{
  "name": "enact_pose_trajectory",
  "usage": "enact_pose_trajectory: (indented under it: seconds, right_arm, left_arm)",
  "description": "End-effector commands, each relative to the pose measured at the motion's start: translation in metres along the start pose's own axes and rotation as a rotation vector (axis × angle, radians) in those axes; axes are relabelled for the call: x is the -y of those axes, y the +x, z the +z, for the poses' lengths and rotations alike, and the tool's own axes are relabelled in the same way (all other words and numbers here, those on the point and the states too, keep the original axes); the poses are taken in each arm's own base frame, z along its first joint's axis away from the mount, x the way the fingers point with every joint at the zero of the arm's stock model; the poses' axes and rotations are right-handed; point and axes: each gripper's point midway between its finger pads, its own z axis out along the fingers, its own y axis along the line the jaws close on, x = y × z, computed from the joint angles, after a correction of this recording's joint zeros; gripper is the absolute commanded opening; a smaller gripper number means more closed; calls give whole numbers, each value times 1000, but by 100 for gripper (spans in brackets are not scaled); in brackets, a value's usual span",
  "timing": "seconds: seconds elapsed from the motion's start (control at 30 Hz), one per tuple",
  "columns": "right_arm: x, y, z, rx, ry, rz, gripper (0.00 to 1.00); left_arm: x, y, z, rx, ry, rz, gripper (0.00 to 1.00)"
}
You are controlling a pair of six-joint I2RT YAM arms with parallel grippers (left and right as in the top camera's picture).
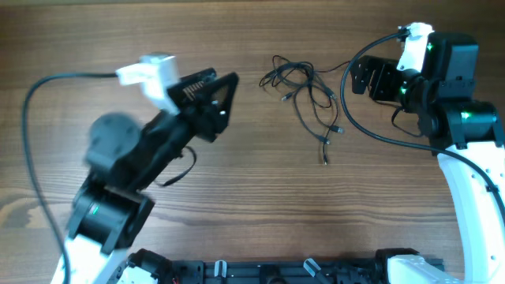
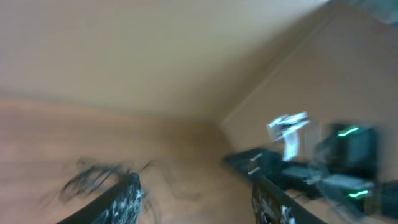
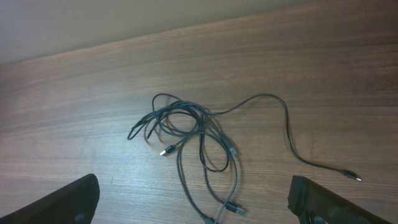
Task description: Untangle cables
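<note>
I need to grab the cables by their looped side (image 1: pixel 278 74) (image 2: pixel 86 179) with my left gripper next, so the plug ends stay free for my right gripper to untangle.
The cables (image 1: pixel 304 93) are thin black cords with small plug ends, looped together on the wooden table at the upper middle. One loose end trails down toward the table's centre. My left gripper (image 1: pixel 225 95) is open and empty, held above the table left of the bundle. Its wrist view is blurred and shows the cables (image 2: pixel 93 177) beyond the left finger. My right gripper (image 1: pixel 364 79) is open and empty, right of the bundle. Its wrist view shows the cables (image 3: pixel 193 137) between and ahead of its wide-spread fingers (image 3: pixel 196 205).
Thick black robot wiring (image 1: pixel 35 150) loops from the left arm's white camera mount. Another thick cable (image 1: pixel 355 110) curves beside the right arm, close to the bundle. The right arm (image 2: pixel 336 168) shows blurred in the left wrist view.
</note>
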Motion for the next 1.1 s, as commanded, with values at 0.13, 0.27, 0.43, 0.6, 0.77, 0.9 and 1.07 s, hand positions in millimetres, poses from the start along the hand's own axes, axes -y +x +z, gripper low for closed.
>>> enact_pose_trajectory:
  seconds: [0.13,0.27,0.43,0.6,0.77,0.9,1.07]
  right_arm:
    - [1,4,2,-21,-3,79,100]
    - [1,8,2,-34,0,85,100]
    - [2,11,2,-47,3,88,100]
    - [2,12,2,-51,4,92,100]
    - [2,12,2,-50,5,103,99]
    - [2,12,2,-52,5,104,100]
    - [2,14,2,-58,7,105,100]
  left_arm:
    - [-89,120,97,-407,-120,3,72]
    - [-140,159,143,-421,-228,-158,87]
    - [-178,196,161,-425,-351,-332,100]
    - [-199,210,170,-380,-432,-454,100]
    - [-211,235,185,-348,-465,-662,100]
    - [-218,245,196,-253,-512,-917,100]
    - [-224,248,214,-194,-444,-972,100]
